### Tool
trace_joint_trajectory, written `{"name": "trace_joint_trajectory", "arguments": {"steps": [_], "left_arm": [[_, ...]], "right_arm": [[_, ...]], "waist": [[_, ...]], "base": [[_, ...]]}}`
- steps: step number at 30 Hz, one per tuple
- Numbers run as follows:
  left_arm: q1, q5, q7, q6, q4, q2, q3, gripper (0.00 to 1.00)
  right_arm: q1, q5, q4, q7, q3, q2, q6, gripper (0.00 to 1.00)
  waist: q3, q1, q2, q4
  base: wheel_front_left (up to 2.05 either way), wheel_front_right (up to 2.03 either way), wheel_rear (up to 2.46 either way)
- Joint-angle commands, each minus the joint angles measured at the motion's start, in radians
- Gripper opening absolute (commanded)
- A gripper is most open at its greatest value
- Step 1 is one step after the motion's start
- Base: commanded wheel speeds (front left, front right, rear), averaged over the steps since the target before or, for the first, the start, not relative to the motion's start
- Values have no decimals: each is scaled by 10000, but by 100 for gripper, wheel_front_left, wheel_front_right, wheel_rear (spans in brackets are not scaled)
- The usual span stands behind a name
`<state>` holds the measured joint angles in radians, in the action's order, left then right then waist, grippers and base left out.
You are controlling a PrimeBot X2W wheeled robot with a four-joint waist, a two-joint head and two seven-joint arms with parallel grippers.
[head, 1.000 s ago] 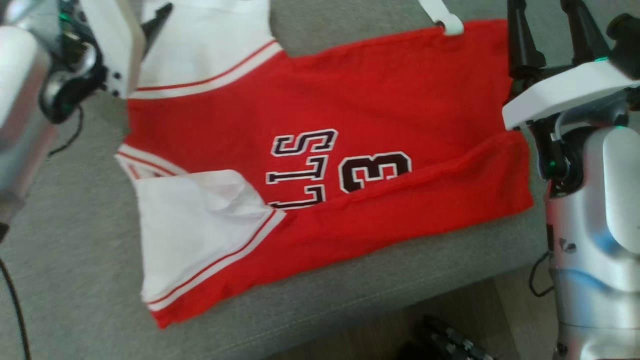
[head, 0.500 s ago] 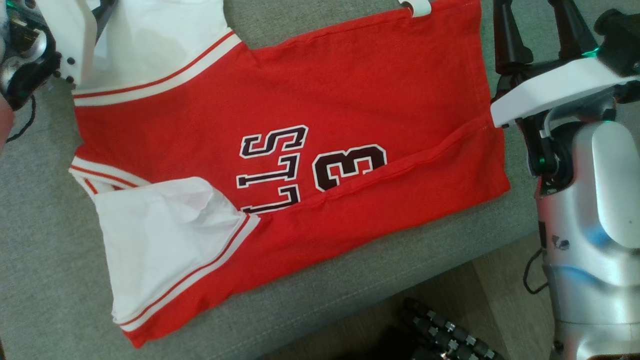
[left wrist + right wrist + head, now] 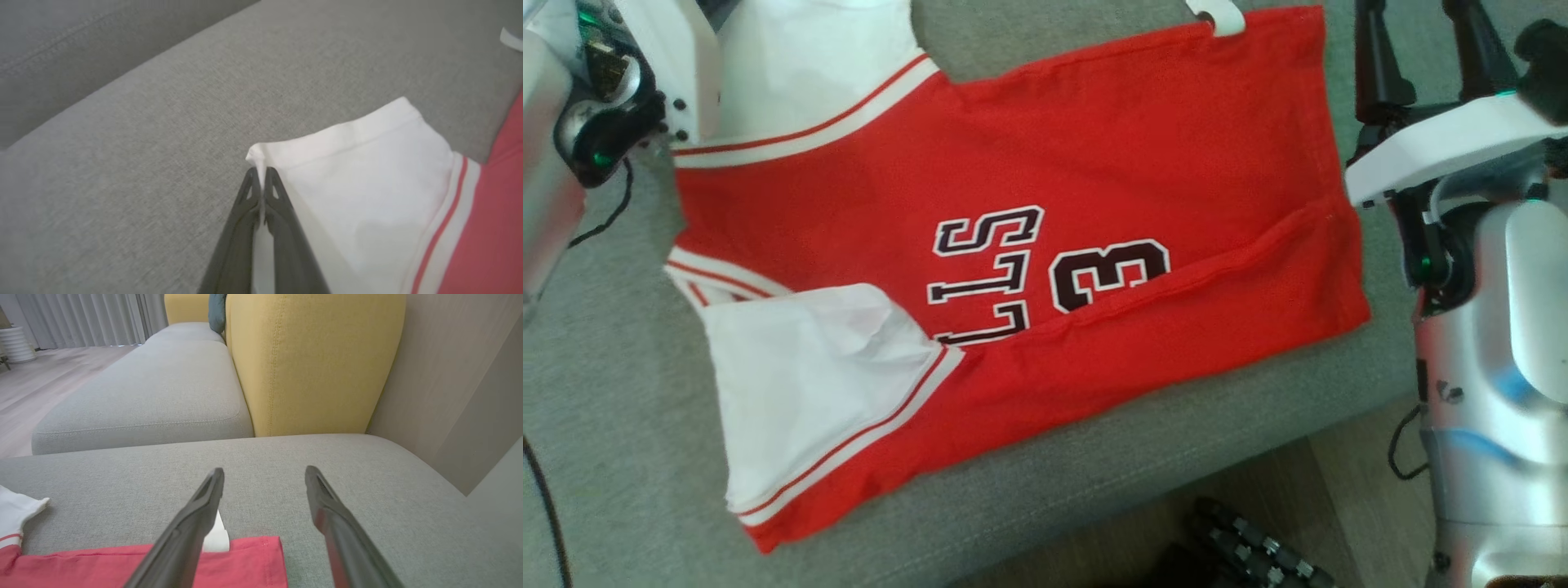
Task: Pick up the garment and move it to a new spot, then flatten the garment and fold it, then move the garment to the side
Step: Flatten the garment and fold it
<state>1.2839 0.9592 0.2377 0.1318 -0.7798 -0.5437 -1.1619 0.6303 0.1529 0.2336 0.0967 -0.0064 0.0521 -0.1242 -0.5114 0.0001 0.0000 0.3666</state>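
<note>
I should grab the jersey next with my right gripper by the hem corner [image 3: 1314,20] beside its white tag, since the red body [image 3: 1160,137] lies flat on the cushion.
A red jersey [image 3: 1094,163] with white sleeves and dark lettering lies spread on the grey sofa cushion [image 3: 621,408], its near edge folded over the body. My left gripper [image 3: 260,175] is shut on the corner of the far white sleeve [image 3: 367,183], with cloth pinched between the fingers. In the head view that arm's wrist sits at the top left beside the sleeve [image 3: 809,57]. My right gripper [image 3: 264,471] stands open just above the far corner of the red hem [image 3: 122,563], holding nothing. In the head view its fingers [image 3: 1372,57] rise beside the hem's edge.
A white tag [image 3: 1217,15] sticks out at the hem's far corner. The cushion's front edge drops to wooden floor [image 3: 1347,490], where a dark wheeled part [image 3: 1250,547] shows. A yellow backrest [image 3: 314,363] and another grey seat [image 3: 143,388] lie beyond.
The whole head picture slid left, then partway back, so the camera moved. The left gripper has closed on the sleeve and the right stays open by the hem.
</note>
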Motion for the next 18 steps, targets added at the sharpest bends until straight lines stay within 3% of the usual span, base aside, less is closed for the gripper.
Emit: {"name": "trace_joint_trajectory", "arguments": {"steps": [1, 10, 18], "left_arm": [[572, 71, -437, -12, 54, -146, 400, 0], [498, 231, -2675, -12, -112, 396, 725, 0], [192, 410, -3075, -12, 478, 484, 309, 0]], "right_arm": [[251, -147, -244, 51, 15, -18, -65, 100], [490, -666, 380, 555, -632, 82, -65, 100], [1196, -669, 1848, 1351, -554, 779, -65, 100]], "waist": [[234, -1, 0, -252], [889, -1, 0, -1312], [1014, -1, 0, -1932]], "base": [[0, 0, 0], [0, 0, 0], [0, 0, 0]]}}
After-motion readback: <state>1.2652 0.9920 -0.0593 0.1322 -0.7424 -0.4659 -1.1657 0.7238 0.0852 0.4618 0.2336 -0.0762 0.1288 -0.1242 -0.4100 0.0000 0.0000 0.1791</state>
